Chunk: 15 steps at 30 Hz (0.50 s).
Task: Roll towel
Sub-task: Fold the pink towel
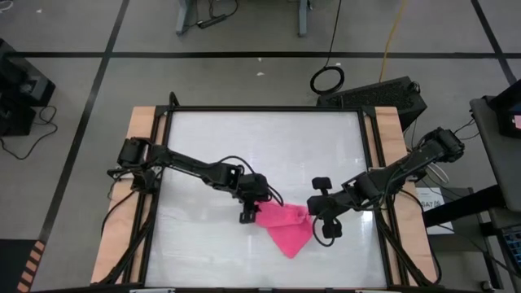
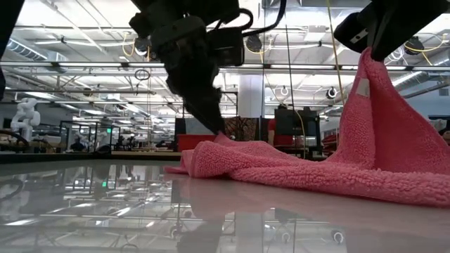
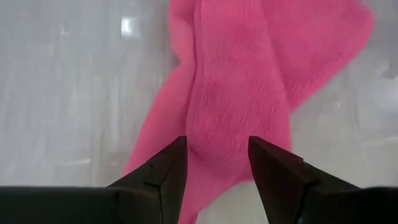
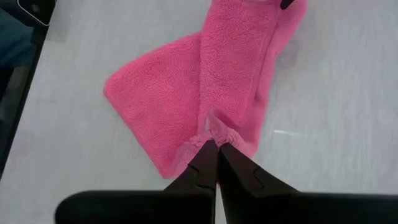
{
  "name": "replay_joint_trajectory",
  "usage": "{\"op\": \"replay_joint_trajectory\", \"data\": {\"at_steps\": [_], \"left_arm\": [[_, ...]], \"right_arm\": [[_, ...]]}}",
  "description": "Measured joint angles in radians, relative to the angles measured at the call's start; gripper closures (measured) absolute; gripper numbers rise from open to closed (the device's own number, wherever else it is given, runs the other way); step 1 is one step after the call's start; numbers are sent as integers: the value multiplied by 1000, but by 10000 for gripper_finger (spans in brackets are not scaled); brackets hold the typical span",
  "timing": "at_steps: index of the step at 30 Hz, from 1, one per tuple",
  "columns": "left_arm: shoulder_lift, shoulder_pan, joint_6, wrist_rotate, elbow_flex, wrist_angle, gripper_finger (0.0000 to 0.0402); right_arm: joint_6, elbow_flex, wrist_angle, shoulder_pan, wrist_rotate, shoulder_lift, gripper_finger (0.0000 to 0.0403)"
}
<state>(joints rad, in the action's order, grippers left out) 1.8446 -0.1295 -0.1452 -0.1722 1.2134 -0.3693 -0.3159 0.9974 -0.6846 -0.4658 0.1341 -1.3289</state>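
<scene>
The crumpled pink towel should spread out for folding, so my left gripper will next grab its folded corner point(image 3: 219, 148).
The pink towel point(image 1: 285, 230) lies crumpled on the white table top, near the front middle. Its right end rises to my right gripper point(image 1: 313, 213), which is shut on it above the table point(image 2: 371, 43). A white tag point(image 2: 362, 87) shows on the raised part. My left gripper point(image 1: 250, 213) is open at the towel's left end, pointing down. Its two fingers point(image 3: 169, 169) stand on either side of a raised fold of the towel point(image 3: 217, 118). My right gripper pinches a bunched bit of the towel's edge point(image 4: 214, 132) between its two fingertips, slanting down from the table's right. That end is lifted and slopes down point(image 2: 394, 133); the rest lies on the table. Whether my left gripper's fingers touch the fold point(image 3: 217, 155) between them, I cannot tell.
The table top point(image 1: 212, 155) has a black frame and wooden boards point(image 1: 140, 163) along its left and right sides. Bare table lies to the left of and beyond the towel. A bulky black box point(image 1: 383, 94) and a coiled cable point(image 1: 327, 80) lie on the floor beyond the far edge.
</scene>
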Motion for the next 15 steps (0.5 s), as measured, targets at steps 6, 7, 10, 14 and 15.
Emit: {"op": "replay_joint_trajectory", "data": {"at_steps": [6, 7, 10, 14, 15], "left_arm": [[37, -2, -6, 0, -4, -9, 228], [47, -2, -6, -5, -4, -8, 233], [73, -2, -6, -8, -3, 3, 261], [72, -2, -2, -9, -3, 8, 317], [68, -2, 2, -9, -3, 7, 331]], "right_arm": [[2, 0, 0, 0, 23, 0, 403], [-1, 0, 0, 0, 23, 0, 403], [-4, 0, 1, 0, 24, 0, 403], [-13, 0, -1, 0, 24, 0, 403], [-13, 0, -1, 0, 24, 0, 403]]}}
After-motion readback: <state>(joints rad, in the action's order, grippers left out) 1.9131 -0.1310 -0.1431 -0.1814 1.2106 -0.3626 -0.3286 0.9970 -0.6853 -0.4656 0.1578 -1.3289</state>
